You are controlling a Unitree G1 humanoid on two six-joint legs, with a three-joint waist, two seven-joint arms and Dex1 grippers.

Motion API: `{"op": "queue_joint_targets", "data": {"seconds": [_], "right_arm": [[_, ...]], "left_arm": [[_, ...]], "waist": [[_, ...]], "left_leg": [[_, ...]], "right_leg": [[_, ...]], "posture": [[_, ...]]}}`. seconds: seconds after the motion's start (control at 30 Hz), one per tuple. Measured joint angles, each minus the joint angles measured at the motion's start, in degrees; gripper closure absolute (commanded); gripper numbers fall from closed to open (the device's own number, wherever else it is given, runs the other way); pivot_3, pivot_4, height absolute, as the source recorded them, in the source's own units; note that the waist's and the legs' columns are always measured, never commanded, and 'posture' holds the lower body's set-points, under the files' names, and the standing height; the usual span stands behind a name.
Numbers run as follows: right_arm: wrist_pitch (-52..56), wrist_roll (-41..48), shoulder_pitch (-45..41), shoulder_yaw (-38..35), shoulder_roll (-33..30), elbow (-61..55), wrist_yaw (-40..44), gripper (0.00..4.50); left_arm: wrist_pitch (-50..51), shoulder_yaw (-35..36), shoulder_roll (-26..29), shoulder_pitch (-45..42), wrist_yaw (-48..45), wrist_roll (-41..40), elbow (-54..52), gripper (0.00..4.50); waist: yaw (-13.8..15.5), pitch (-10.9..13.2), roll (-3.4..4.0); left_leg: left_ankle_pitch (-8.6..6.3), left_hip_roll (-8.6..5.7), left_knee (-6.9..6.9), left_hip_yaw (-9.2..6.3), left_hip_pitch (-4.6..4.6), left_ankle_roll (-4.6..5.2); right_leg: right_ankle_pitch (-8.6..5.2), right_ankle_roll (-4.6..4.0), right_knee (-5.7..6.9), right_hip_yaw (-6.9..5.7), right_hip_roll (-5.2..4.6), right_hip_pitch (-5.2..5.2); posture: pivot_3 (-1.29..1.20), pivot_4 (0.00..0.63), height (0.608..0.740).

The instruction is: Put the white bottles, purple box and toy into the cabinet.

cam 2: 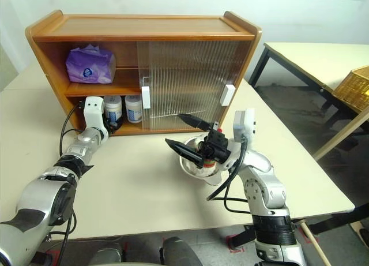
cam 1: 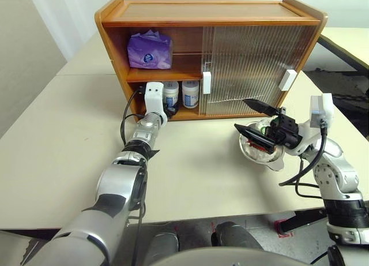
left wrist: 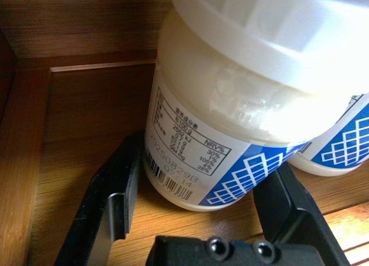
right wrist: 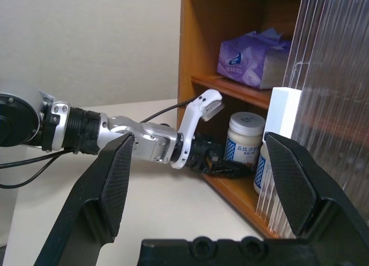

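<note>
My left gripper opens next, since the bottle's base (left wrist: pixel 193 205) sits on the lower shelf (left wrist: pixel 173 225) inside the cabinet.
The wooden cabinet (cam 1: pixel 202 12) stands open on its left half. The purple box (cam 1: pixel 150 51) lies on the upper shelf. Two white bottles stand on the lower shelf. My left gripper (cam 1: pixel 171 108) reaches in there, its fingers (left wrist: pixel 115 191) closed against both sides of the left bottle (left wrist: pixel 230 75), which rests on the shelf. The other bottle (cam 1: pixel 190 93) stands just right of it, by the door edge. My right gripper (cam 1: pixel 240 113) hovers open over a steel bowl (cam 1: pixel 271 159). The toy (cam 1: pixel 262 127) lies in that bowl, mostly hidden behind the fingers.
Both ribbed sliding doors (cam 1: pixel 248 64) cover the cabinet's right half, white handles (cam 1: pixel 206 82) facing out. The bowl sits near the table's right side. A second table (cam 2: pixel 311 52) and a wicker basket (cam 2: pixel 354 84) stand off to the right.
</note>
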Motion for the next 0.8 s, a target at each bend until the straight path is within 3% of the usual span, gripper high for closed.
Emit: {"op": "queue_joint_targets", "data": {"seconds": [0.03, 0.17, 0.57, 0.8], "right_arm": [[0.03, 0.02, 0.04, 0.0, 0.0, -0.11, -0.06, 0.0], [0.12, 0.09, 0.09, 0.0, 0.0, -0.3, -0.11, 0.0], [-0.06, 0.07, 0.07, -0.02, 0.01, -0.07, 0.16, 0.0], [-0.81, 0.05, -0.02, -0.07, 0.09, 1.05, 1.01, 0.0]], "left_arm": [[0.0, 0.03, 0.0, -0.02, 0.2, 0.04, 0.09, 1.35], [-0.1, 0.09, 0.02, -0.16, 0.76, 0.32, 0.39, 0.03], [-0.68, 0.09, 0.33, 2.66, -0.84, 0.66, -3.49, 0.03], [-0.41, -1.75, 0.74, 17.0, -5.14, 0.87, -23.99, 0.03]], "waist": [[-0.06, 0.0, 0.0], [-0.23, 0.01, -0.01], [-0.38, 0.0, 0.0], [-0.41, -0.03, 0.02]], "left_leg": [[0.01, -0.01, 0.0, 0.0, 0.0, 0.01], [0.05, -0.04, 0.02, 0.0, 0.0, 0.01], [0.05, -0.08, 0.01, 0.0, 0.01, 0.0], [0.05, -0.17, 0.0, 0.0, 0.05, 0.0]], "right_leg": [[0.0, 0.0, 0.0, 0.0, 0.0, 0.0], [0.02, 0.02, 0.0, 0.02, 0.0, 0.01], [0.01, 0.0, 0.0, 0.04, -0.01, 0.02], [-0.08, -0.06, -0.01, 0.04, -0.01, 0.07]], "posture": [[-0.17, 0.0, 0.74], [-0.17, 0.0, 0.74], [-0.16, 0.0, 0.74], [-0.15, 0.0, 0.74]]}}
